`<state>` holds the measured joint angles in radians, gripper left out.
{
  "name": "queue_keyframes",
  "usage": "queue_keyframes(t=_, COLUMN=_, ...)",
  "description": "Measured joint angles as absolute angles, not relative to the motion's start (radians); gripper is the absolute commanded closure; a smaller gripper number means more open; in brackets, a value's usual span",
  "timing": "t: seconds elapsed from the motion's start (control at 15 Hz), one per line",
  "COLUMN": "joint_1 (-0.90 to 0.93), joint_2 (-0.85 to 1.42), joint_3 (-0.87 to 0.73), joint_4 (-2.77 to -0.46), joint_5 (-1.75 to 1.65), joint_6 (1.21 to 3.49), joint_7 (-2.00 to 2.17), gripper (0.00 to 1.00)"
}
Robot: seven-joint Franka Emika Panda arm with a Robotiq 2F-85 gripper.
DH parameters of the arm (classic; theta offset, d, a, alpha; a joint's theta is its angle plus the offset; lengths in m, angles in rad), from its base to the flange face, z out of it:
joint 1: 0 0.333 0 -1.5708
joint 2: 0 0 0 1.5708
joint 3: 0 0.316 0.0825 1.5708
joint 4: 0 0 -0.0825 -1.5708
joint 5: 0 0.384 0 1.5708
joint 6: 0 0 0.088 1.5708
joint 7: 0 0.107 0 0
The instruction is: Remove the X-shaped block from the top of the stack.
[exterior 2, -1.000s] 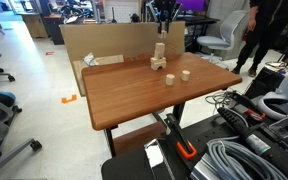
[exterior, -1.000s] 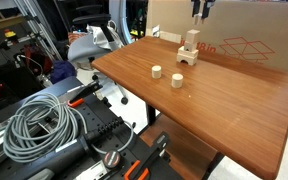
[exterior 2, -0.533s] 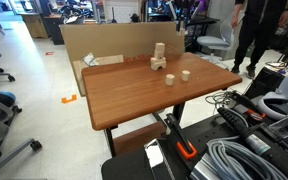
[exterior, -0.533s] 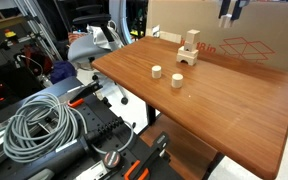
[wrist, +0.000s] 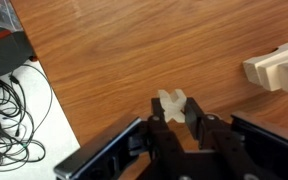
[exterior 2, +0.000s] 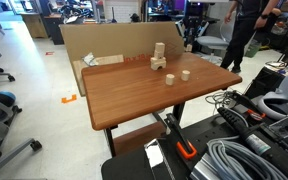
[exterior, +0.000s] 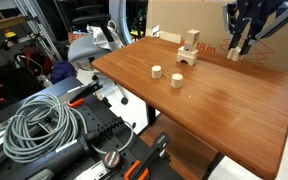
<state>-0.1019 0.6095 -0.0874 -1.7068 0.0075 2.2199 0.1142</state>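
Observation:
For now, my gripper keeps holding the X-shaped block [wrist: 171,101] until it rests on the tabletop. The block hangs above it and would fall if I opened now.
My gripper [wrist: 172,108] is shut on the X-shaped block [wrist: 171,101], a small pale wooden cross held between the two dark fingers above the table. In both exterior views the gripper [exterior: 234,50] [exterior 2: 192,36] hangs low over the table, well to the side of the stack. The stack [exterior: 189,49] [exterior 2: 159,58] is a small tower of pale wood blocks on an arch base near the cardboard box. Its edge shows in the wrist view [wrist: 280,68].
Two short wooden cylinders [exterior: 156,72] [exterior: 177,81] stand on the brown table [exterior: 224,105]. A cardboard box [exterior: 264,35] stands behind the stack. The table edge and loose cables [wrist: 9,110] show in the wrist view. A person [exterior 2: 246,25] stands beyond the table.
My gripper has moved away from above the stack, sideways and down toward the table, with the X-shaped block in it. The stack and cylinders have not moved.

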Motion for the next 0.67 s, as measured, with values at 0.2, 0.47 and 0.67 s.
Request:
queue_keyframes(t=0.2, joint_1=-0.1, joint_2=0.702, joint_3=-0.098, joint_4=-1.67, joint_5=0.007, joint_6=2.266, joint_7=0.163, gripper=0.93)
queue_keyframes(t=0.47, joint_1=-0.095, joint_2=0.772, joint_3=-0.105, joint_4=-1.606, joint_5=0.006, joint_6=2.278, joint_7=0.198, gripper=0.48)
queue_keyframes(t=0.67, joint_1=-0.092, joint_2=0.773, joint_3=-0.095, joint_4=-1.599, joint_5=0.007, joint_6=2.278, joint_7=0.192, gripper=0.32)
